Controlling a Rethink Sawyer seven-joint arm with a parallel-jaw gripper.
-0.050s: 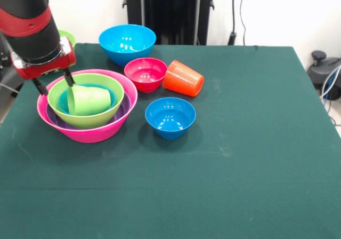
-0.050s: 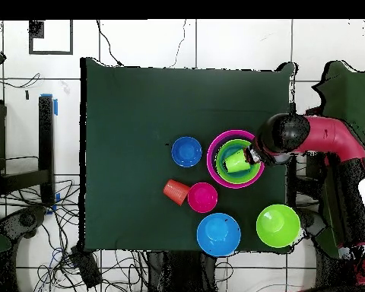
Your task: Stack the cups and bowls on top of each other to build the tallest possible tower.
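My gripper needs to grab the short lime-green cup by its rim (image 1: 71, 101) next, to set the cup upright in the nested bowls.
A huge pink bowl (image 1: 96, 132) (image 2: 213, 156) stands at the table's left with a purple bowl (image 1: 123, 108), a lime-green bowl (image 1: 106, 116) and a teal bowl (image 1: 63, 104) nested in it. The short lime-green cup (image 1: 89, 100) (image 2: 236, 161) lies on its side in the top of that nest. My gripper (image 1: 54, 84) (image 2: 252, 156) hangs open over the nest's left rim, one finger by the cup's mouth and the other outside it. The ribbed orange cup (image 1: 183, 78) (image 2: 175, 191) lies on its side beside the small red bowl (image 1: 145, 72) (image 2: 202, 197).
A small blue bowl (image 1: 170, 116) (image 2: 186, 151) stands alone near the middle. The large blue bowl (image 1: 127, 41) (image 2: 218, 234) sits at the far edge. A second lime-green bowl (image 1: 68, 36) (image 2: 277, 226) is partly hidden behind the arm at the far left corner.
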